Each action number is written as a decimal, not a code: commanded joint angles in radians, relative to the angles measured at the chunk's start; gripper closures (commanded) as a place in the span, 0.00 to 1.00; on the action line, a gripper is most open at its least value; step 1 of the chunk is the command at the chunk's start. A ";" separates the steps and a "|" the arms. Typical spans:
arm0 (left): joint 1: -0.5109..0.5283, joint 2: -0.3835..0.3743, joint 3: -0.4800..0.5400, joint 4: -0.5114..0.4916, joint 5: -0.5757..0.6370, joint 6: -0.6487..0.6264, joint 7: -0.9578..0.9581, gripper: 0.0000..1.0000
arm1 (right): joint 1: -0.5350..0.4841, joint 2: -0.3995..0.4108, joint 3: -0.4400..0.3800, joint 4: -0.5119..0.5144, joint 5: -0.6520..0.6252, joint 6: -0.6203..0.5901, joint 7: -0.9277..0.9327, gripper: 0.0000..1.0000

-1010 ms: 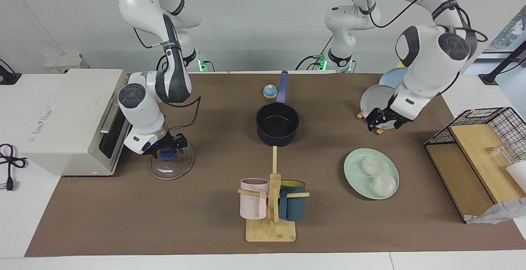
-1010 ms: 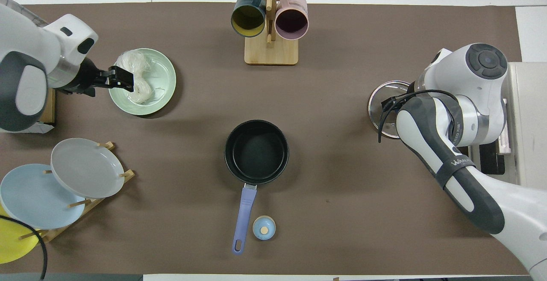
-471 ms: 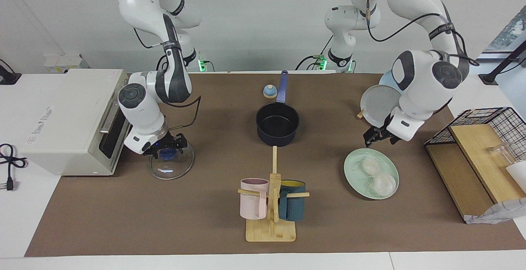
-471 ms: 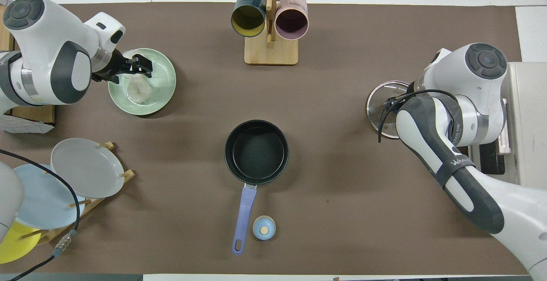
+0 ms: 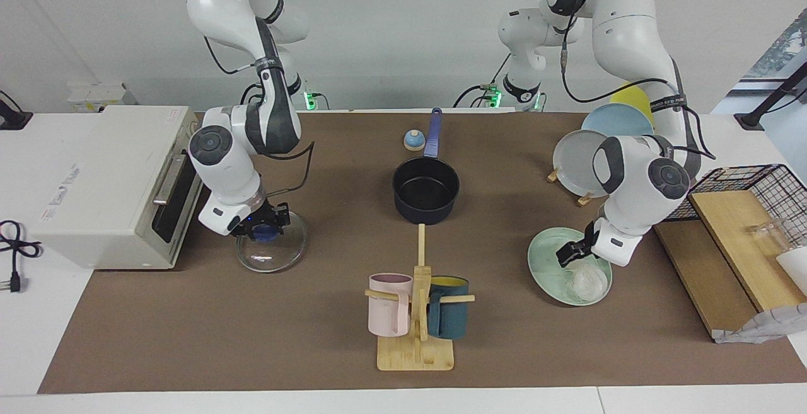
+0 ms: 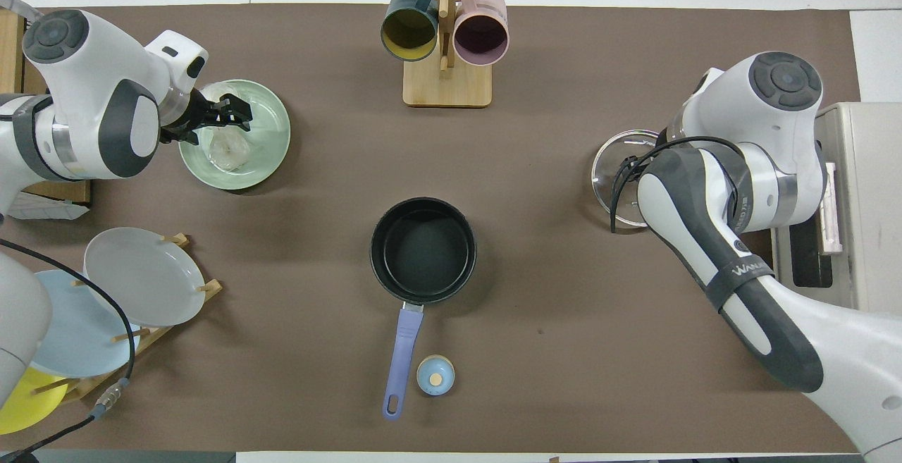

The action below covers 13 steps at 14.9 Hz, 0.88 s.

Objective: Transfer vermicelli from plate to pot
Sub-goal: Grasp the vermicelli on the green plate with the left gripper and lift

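Note:
The vermicelli nests are between my left gripper's fingers, which reach down low over the mint-green plate [image 6: 272, 129]. My fingers would hold the vermicelli if I closed now.
The pale mint-green plate [image 5: 541, 256] lies toward the left arm's end of the table, also in the overhead view [image 6: 273, 132]. Two whitish vermicelli nests lie on it; one [image 5: 587, 283] shows in the facing view, one [image 6: 225, 151] in the overhead view. My left gripper [image 5: 565, 254] hangs open, low over the plate and the nests [image 6: 236, 112]; I cannot tell if it touches them. The dark navy pot [image 5: 425, 190] stands empty mid-table, handle toward the robots [image 6: 423, 248]. My right gripper [image 5: 265, 226] is shut on the blue knob of a glass lid [image 5: 280, 253].
A wooden mug rack [image 5: 416, 345] with a pink and a dark teal mug stands farther from the robots than the pot. A rack with grey, light blue and yellow plates [image 5: 577, 162] is near the left arm. A toaster oven [image 5: 101, 181], a small blue bell [image 5: 413, 140] and a wire basket [image 5: 750, 181] also stand here.
My left gripper came down to low over the plate and nests. My right gripper shifted the glass lid a little toward the table's middle.

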 commanded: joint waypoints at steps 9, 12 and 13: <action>-0.008 -0.016 0.004 0.014 0.040 0.042 -0.018 1.00 | 0.064 -0.001 0.004 0.145 0.018 -0.151 0.076 0.74; -0.012 -0.105 -0.016 0.052 -0.021 -0.082 -0.021 1.00 | 0.070 -0.001 0.004 0.145 0.020 -0.151 0.076 0.74; -0.025 -0.143 -0.028 0.081 -0.058 -0.161 -0.035 1.00 | 0.070 -0.001 0.004 0.147 0.020 -0.154 0.076 0.74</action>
